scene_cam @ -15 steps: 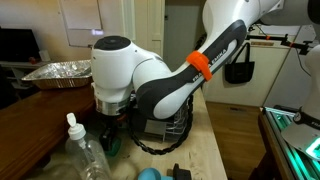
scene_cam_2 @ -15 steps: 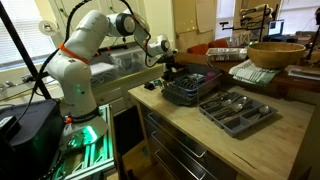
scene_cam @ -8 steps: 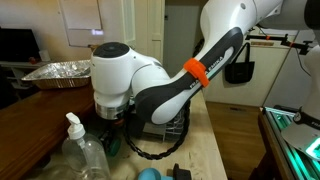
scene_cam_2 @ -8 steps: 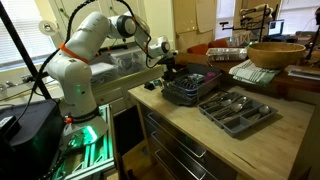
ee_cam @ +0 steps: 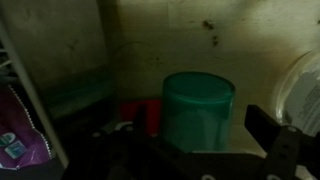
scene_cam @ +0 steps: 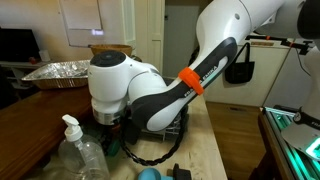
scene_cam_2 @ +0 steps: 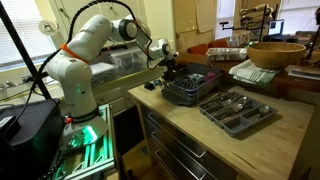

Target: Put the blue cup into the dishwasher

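I need to lower my gripper about 2 cm and move it about 1 cm outward before closing on the green cup (ee_cam: 197, 100), as my fingers stop short of its rim in the wrist view.
The green cup (ee_cam: 197, 100) is a teal tumbler standing upright in the middle of the wrist view, on a pale surface. My gripper (ee_cam: 195, 140) is open, with the cup between its dark fingers; the right finger stands clear of the cup wall. In both exterior views the gripper (scene_cam_2: 168, 68) hangs low beside the dishwasher rack (scene_cam_2: 190, 88) (scene_cam: 177, 125), and the arm hides all or part of the cup. A purple item (ee_cam: 20, 125) in the rack shows at the left of the wrist view.
A clear pump bottle (scene_cam: 75, 150) and a small round bright-blue object (scene_cam: 148, 174) stand near the camera. A crinkled foil tray (scene_cam: 58, 72) lies behind. A cutlery tray (scene_cam_2: 238, 110) sits beside the rack and a wooden bowl (scene_cam_2: 275, 52) beyond it.
The arm's big white wrist joint has shifted a little down and towards the pump bottle. The cup and the rack have not moved.
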Controlling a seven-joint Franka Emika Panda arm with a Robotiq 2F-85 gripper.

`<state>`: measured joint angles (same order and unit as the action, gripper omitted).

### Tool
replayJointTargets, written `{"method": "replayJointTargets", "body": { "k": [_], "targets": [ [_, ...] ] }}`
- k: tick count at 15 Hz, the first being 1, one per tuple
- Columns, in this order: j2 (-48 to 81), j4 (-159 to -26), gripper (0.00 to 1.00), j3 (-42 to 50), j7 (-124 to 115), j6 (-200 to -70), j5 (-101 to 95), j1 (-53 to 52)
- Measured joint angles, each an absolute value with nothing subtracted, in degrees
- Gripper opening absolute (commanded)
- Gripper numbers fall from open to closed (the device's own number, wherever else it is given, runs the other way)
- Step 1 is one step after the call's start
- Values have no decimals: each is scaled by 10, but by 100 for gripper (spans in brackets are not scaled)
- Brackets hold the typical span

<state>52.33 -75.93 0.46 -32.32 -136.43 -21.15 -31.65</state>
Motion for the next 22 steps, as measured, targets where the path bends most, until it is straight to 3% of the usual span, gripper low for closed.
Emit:
{"method": "replayJointTargets", "body": {
  "k": [6,7,9,11,22],
  "targets": [
    [551,-733,100,6,-323,-1364,-205,-316],
    [554,-729,78,7,-323,-1364,-205,-316],
    [562,-720,68,8,-323,-1364,-205,-316],
    [568,-715,53,11,-323,-1364,-204,-316],
    [555,-705,53,-33,-310,-1271,-192,-317]
  ]
}}
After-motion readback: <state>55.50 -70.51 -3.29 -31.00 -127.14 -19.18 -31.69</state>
